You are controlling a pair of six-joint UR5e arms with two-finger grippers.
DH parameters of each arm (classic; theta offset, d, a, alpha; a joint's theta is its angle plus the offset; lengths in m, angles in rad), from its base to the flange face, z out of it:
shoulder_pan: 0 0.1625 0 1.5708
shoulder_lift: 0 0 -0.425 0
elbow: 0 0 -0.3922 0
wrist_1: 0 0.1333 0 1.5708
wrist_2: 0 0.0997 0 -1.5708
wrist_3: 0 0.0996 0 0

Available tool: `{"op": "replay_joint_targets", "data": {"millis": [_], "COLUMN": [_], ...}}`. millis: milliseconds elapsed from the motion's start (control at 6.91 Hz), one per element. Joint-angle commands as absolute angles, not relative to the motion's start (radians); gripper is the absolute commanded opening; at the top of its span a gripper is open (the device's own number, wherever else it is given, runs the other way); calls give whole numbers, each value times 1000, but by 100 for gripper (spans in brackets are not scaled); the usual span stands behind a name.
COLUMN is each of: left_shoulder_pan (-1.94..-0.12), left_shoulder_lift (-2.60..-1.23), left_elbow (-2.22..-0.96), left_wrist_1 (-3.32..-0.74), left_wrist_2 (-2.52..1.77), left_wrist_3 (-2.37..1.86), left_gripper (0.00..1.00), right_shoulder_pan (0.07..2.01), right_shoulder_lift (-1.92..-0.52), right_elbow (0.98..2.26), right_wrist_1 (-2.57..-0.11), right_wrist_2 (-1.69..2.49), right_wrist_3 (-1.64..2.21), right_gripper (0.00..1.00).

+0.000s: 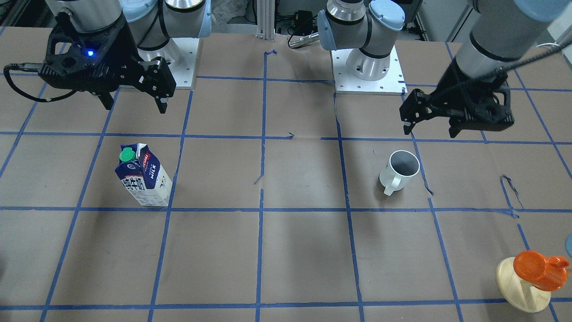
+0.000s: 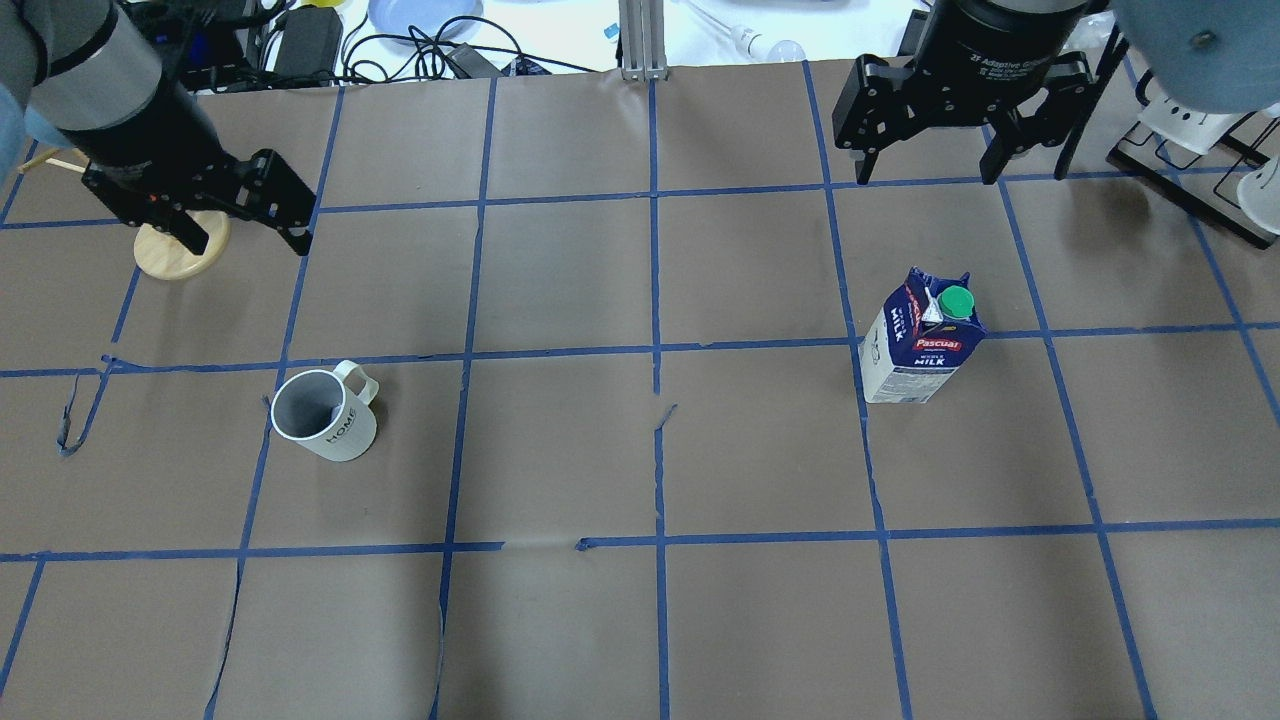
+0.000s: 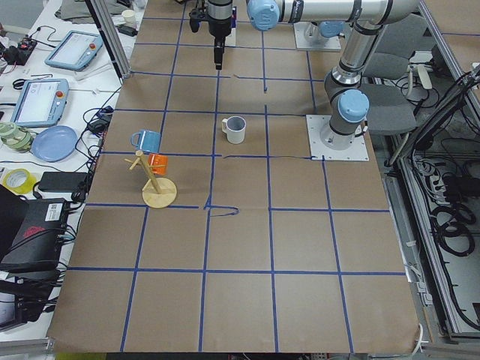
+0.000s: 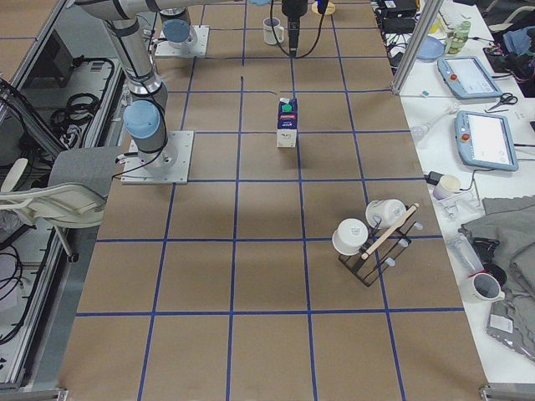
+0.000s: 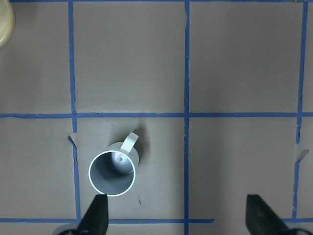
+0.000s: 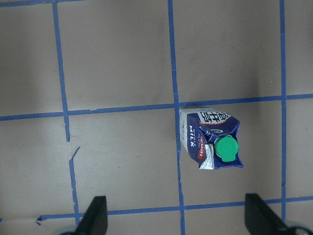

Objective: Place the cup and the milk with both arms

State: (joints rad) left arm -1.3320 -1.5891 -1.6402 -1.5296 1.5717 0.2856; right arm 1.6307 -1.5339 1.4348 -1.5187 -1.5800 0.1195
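Note:
My right gripper is to grab the milk by its gabled top (image 1: 136, 161) next, so that it can place the milk beside the cup (image 1: 399, 171).
The white cup (image 1: 400, 172) with a dark grey inside stands upright on the brown table; it also shows in the overhead view (image 2: 325, 415) and in the left wrist view (image 5: 113, 172). My left gripper (image 1: 430, 132) is open and empty, raised above the table beyond the cup (image 2: 250, 245). The milk (image 1: 145, 176) stands upright, blue top, green cap; it also shows in the overhead view (image 2: 920, 340) and in the right wrist view (image 6: 212, 139). My right gripper (image 1: 136, 107) (image 2: 926, 178) is open and empty, raised above the table beyond the milk.
A wooden stand (image 1: 523, 286) with an orange cup (image 1: 536, 268) sits on the table on my left, its base (image 2: 182, 245) well away from my left gripper. A rack of white mugs (image 4: 372, 234) stands toward my right end. Blue tape lines grid the table.

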Motion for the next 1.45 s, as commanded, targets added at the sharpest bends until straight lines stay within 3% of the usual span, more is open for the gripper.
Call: {"op": "replay_joint_targets", "data": {"millis": [0, 434, 868, 1013, 1158, 1303], "left_shoulder_pan": [-1166, -1163, -1163, -1163, -1163, -1163], "left_shoulder_lift": [-1600, -1646, -1692, -1704, -1722, -1732], "left_elbow": [-1814, -2014, -2026, -2028, -2026, -2023], "left_wrist_1": [-1444, -1192, -1148, -1147, -1146, -1146], "left_wrist_2": [1507, 1511, 1534, 1545, 1546, 1546], "left_wrist_3": [461, 465, 459, 456, 443, 446], "left_gripper": [100, 100, 92, 54, 26, 19], "right_shoulder_pan": [1628, 1530, 1453, 1451, 1451, 1451], "right_shoulder_lift": [-1523, -1499, -1494, -1477, -1476, -1476], "right_elbow": [1437, 1641, 1732, 1759, 1778, 1782], "right_wrist_1": [-1517, -1647, -1728, -1762, -1787, -1787], "right_wrist_2": [-1572, -1578, -1566, -1566, -1566, -1566], "right_wrist_3": [118, -19, -107, -120, -120, -120], "right_gripper": [100, 100, 100, 99, 99, 98]}}
